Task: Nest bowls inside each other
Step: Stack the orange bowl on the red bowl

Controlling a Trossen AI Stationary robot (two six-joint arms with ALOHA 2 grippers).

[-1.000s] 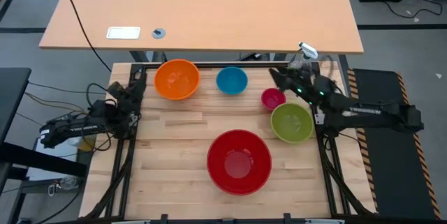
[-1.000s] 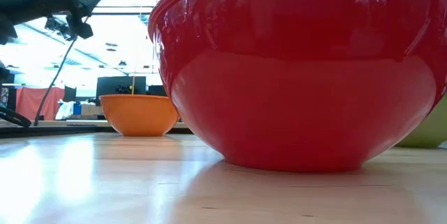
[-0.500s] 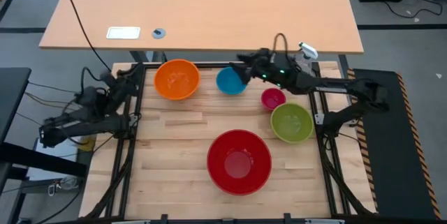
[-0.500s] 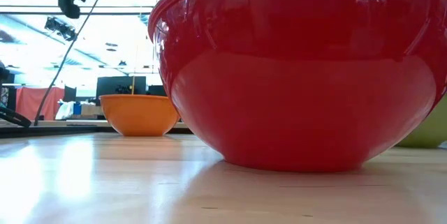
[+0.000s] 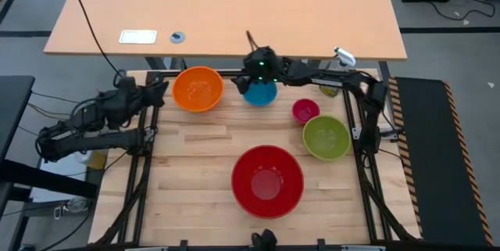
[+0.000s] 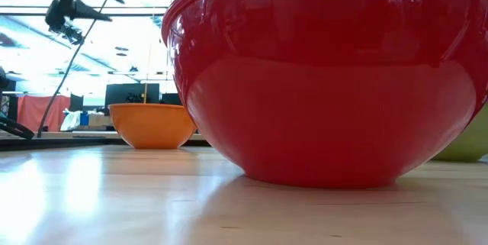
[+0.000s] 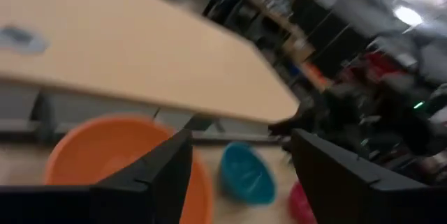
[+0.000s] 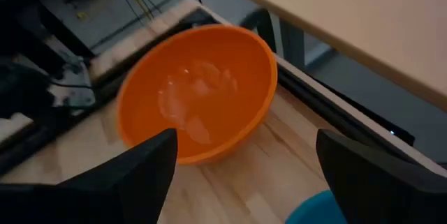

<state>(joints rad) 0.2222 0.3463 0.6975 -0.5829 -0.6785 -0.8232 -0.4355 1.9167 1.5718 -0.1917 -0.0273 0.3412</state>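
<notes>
My right gripper is to grab the orange bowl by its rim (image 5: pixel 222 90) next, so it can nest the bowl inside the large red bowl.
Five bowls rest on their bases on the wooden table: orange (image 5: pixel 198 88) and blue (image 5: pixel 259 92) at the far edge, magenta (image 5: pixel 305 110) and lime green (image 5: pixel 326 137) at the right, large red (image 5: pixel 267 181) near the front. My right gripper (image 5: pixel 244 84) hangs open above the blue bowl's left rim, pointing toward the orange bowl (image 8: pixel 195 91). My left gripper (image 5: pixel 156 91) is open at the table's far left, just left of the orange bowl (image 7: pixel 105 158), and holds nothing.
A spray bottle's white trigger (image 5: pixel 342 57) shows at the far right corner. A larger tan table (image 5: pixel 234 8) stands beyond the far edge. In the low view the red bowl (image 6: pixel 328 85) fills most of the picture and hides the right arm.
My right gripper has swept along the far edge toward the table's left, from above the magenta and green bowls to above the blue bowl. My left gripper has dropped a little and tipped down from nearly level to pointing slightly down. The bowls have stayed in place.
</notes>
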